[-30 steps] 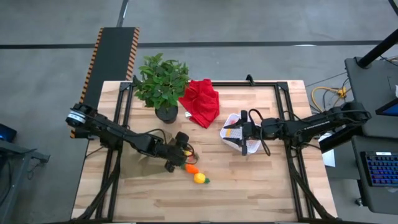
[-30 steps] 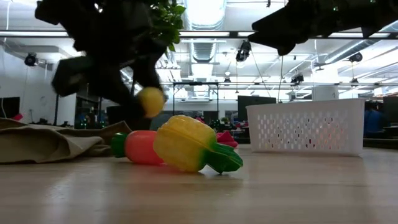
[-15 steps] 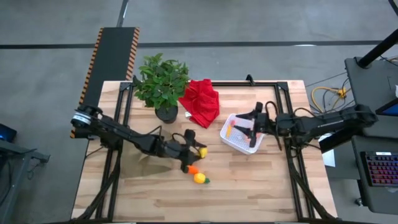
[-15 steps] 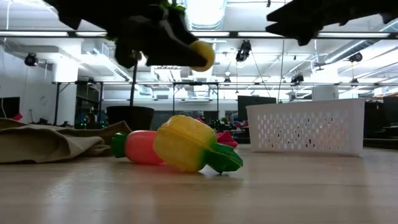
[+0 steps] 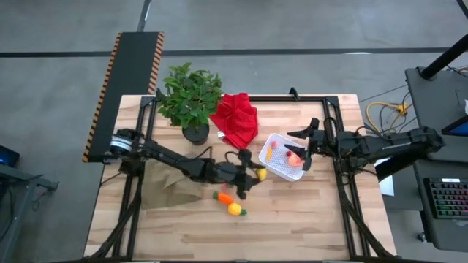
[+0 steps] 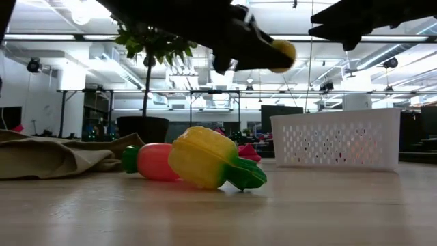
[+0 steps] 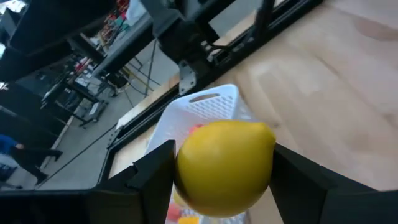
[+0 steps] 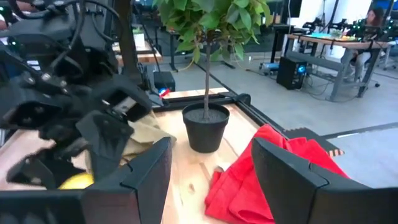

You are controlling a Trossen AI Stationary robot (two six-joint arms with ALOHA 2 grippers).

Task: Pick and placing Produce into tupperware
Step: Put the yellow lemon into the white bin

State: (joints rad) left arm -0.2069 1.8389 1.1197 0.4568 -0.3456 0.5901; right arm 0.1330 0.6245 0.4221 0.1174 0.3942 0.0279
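Observation:
My left gripper holds the yellow lemon short of the white tupperware's near rim, so I need to move it over the tupperware before my left gripper releases it.
My left gripper is shut on a yellow toy lemon, above the table just left of the white tupperware. The lemon also shows in the low view and the left wrist view. The tupperware holds an orange-yellow piece and a red-pink piece. An orange piece and a yellow piece with a green tip lie on the wood. My right gripper is open and empty over the tupperware's right part. My left gripper pinches the lemon's two opposite sides between its two fingers, at their free ends. The fingers come nearly level from the table's left. The lemon is lifted clear, well above the table, and juts past the fingertips.
A potted plant and a red cloth stand at the far side. A tan cloth lies under the left arm. Bare wood lies along the table's near side.
My left gripper has carried the lemon up and toward the table's right, from beside the loose pieces to the tupperware's left edge. My right gripper has drawn back a little toward the table's right edge.

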